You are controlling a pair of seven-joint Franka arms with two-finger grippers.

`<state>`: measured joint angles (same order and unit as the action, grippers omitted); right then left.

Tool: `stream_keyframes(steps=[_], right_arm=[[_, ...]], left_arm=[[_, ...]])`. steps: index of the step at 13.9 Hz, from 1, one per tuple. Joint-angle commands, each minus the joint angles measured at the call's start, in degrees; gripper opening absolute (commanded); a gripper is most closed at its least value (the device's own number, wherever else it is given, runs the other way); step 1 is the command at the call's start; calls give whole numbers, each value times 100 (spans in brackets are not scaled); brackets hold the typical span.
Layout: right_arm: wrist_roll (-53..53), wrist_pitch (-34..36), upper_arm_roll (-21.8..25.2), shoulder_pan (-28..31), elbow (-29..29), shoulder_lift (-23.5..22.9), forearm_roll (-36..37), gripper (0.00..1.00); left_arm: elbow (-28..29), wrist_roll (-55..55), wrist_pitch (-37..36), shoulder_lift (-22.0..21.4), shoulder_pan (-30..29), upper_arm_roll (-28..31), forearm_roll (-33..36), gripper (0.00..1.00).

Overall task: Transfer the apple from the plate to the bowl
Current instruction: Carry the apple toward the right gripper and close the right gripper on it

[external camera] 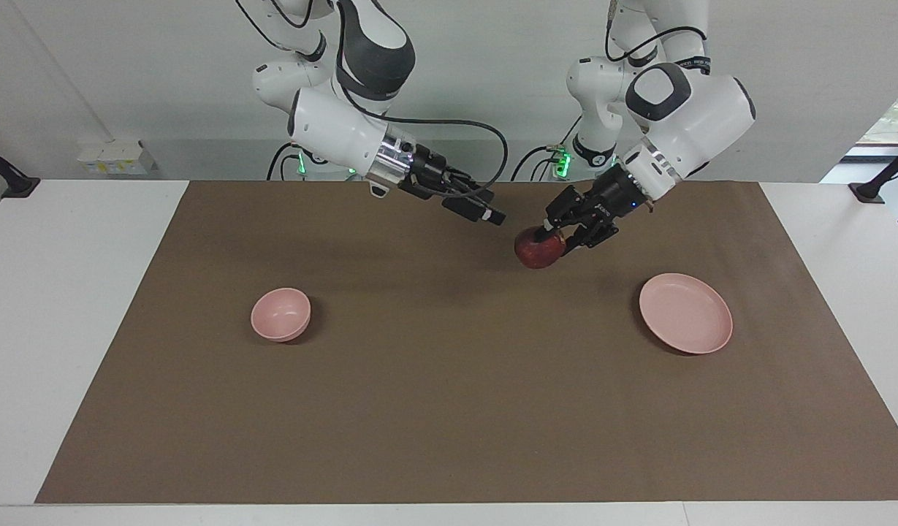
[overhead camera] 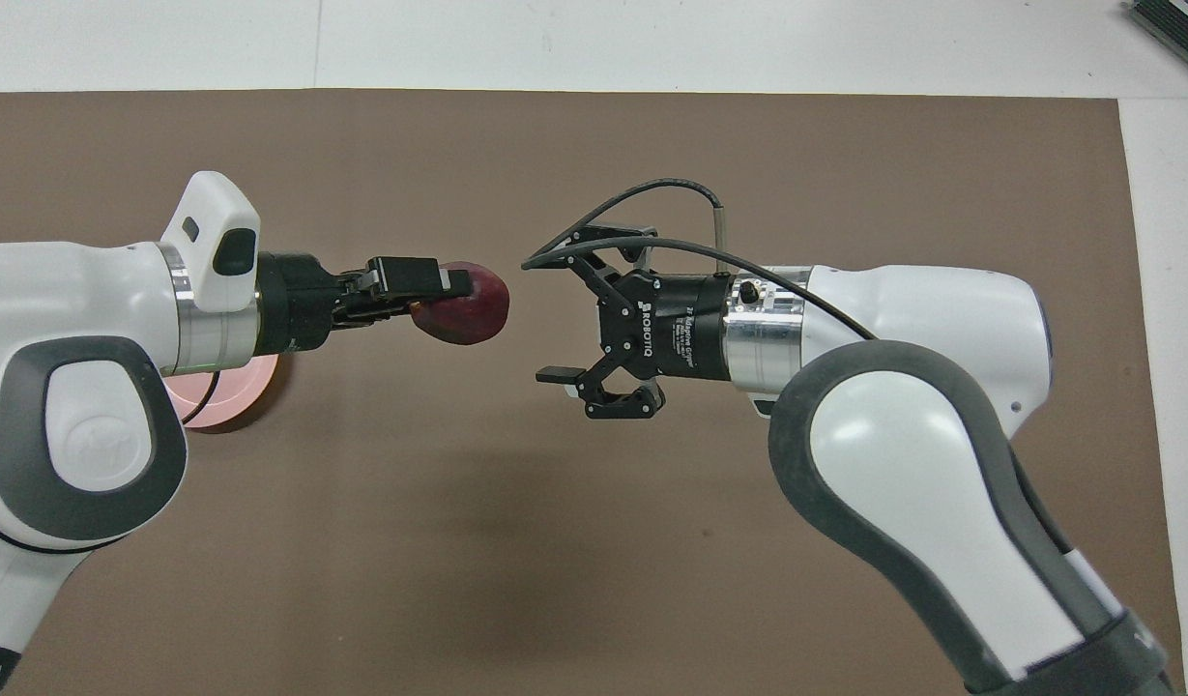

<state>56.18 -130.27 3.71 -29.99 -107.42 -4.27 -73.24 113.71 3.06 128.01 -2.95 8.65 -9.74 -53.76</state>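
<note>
The dark red apple (external camera: pixel 539 249) is covered on one side by my left gripper's fingers. My right gripper needs to grab the apple next, by the side that sticks out past those fingers.
My left gripper (external camera: pixel 556 237) is shut on the dark red apple (external camera: pixel 539 249) and holds it in the air over the brown mat, between plate and bowl; both also show in the overhead view, the gripper (overhead camera: pixel 452 296) and the apple (overhead camera: pixel 470 305). The pale pink plate (external camera: pixel 686 313) lies empty toward the left arm's end; only its edge (overhead camera: pixel 238 394) shows under the left arm from above. The small pink bowl (external camera: pixel 280 314) stands empty toward the right arm's end, hidden by the right arm in the overhead view. My right gripper (external camera: pixel 492 215) (overhead camera: pixel 539 319) is open and empty in the air, facing the apple with a small gap.
A brown mat (external camera: pixel 434 409) covers most of the white table (external camera: pixel 69 307). Nothing else stands on the mat.
</note>
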Motion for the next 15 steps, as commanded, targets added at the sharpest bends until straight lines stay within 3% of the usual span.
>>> stream_keyframes(steps=[1,12,13,14,15], right_arm=[[77,28,-19,45,-148,67,-191,100],[16,-227,-28,-86,-77,5,-112,100],[-63,-227,-28,-95,-86,5,-103,60],[-116,-210,-28,-95,-86,14,-103,10],[-99,-210,-28,-95,-86,14,-103,0]], left_arm=[[160,-78,259,-372,49,-133,-476,0],[257,-455,409,-610,339,-388,-715,0],[249,-482,374,-610,339,-388,-715,0],[249,-482,356,-610,339,-380,-715,1],[249,-482,347,-610,339,-380,-715,3]])
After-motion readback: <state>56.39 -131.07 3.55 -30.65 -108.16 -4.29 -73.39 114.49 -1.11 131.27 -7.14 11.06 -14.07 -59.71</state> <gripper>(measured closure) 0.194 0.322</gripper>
